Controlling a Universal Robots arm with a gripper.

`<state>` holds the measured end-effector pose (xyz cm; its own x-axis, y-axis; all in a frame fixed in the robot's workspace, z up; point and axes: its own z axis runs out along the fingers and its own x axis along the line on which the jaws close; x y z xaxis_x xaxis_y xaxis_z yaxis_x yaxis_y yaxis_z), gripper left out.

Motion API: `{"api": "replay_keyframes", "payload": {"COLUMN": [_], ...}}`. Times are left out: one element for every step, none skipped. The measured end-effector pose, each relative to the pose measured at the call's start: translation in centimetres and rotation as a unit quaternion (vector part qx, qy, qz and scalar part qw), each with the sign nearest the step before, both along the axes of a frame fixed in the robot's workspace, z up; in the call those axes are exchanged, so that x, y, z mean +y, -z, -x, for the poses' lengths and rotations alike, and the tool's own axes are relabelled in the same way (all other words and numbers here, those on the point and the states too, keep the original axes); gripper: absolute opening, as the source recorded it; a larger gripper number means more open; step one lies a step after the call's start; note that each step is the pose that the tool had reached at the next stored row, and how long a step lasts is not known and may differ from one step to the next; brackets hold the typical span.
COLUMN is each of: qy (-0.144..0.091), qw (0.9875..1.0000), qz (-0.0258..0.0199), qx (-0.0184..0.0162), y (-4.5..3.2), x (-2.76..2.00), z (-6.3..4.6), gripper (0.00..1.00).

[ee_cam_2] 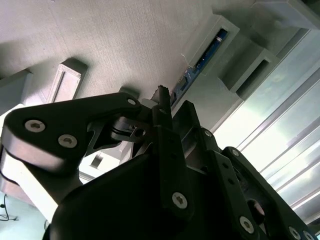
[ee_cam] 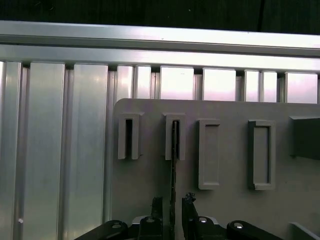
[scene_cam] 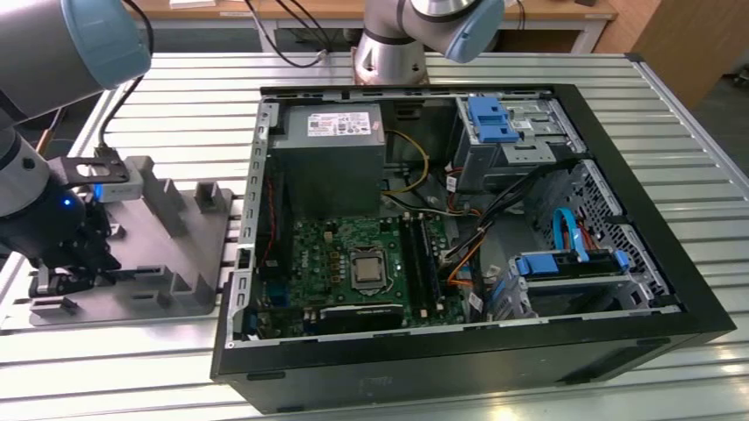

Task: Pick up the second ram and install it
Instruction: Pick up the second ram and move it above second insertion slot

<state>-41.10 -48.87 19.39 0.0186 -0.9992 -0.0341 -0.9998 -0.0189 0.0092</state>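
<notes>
The gripper grabs the second ram [ee_cam: 174,150] next by its long edge opposite the contacts, to install it in the motherboard.
The second ram [ee_cam: 174,150] stands on edge in a slot of the grey moulded tray [ee_cam: 225,210], seen as a slim dark strip. My gripper [ee_cam: 172,202] straddles its near end, open, with a small gap between each finger and the strip. In the second wrist view the ram [ee_cam_2: 202,57] shows a blue-green board edge in its holder, just past a dark fingertip [ee_cam_2: 162,97]. In the exterior view my gripper [scene_cam: 56,282] hangs low over the near left end of the tray [scene_cam: 175,263], to the left of the computer case.
An open computer case [scene_cam: 468,351] lies on the slatted metal table [scene_cam: 679,114]. Inside are the motherboard [scene_cam: 351,263], its memory slots [scene_cam: 419,259], a power supply [scene_cam: 333,158] and loose cables [scene_cam: 492,219]. The tray has several more upright holders [ee_cam: 260,155].
</notes>
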Motion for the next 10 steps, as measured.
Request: {"api": "replay_keyframes", "payload": {"qy": [0.000,0.000,0.000,0.000,0.000,0.000,0.000,0.000,0.000,0.000], "qw": [1.0000,1.0000,1.0000,1.0000,1.0000,1.0000,1.0000,1.0000,1.0000,1.0000], "qz": [0.0000,0.0000,0.0000,0.0000,0.0000,-0.0001,-0.0001,0.0000,0.0000,0.0000], "qx": [0.0000,-0.0001,0.0000,0.0000,-0.0001,0.0000,-0.0001,0.0000,0.0000,0.0000], "y": [0.01,0.02,0.02,0.02,0.03,0.03,0.04,0.04,0.04,0.05], "x": [0.00,0.00,0.00,0.00,0.00,0.00,0.00,0.00,0.00,0.00], "z": [0.00,0.00,0.00,0.00,0.00,0.00,0.00,0.00,0.00,0.00], "gripper": [0.29,0.29,0.29,0.29,0.28,0.28,0.22,0.16,0.16,0.14]}}
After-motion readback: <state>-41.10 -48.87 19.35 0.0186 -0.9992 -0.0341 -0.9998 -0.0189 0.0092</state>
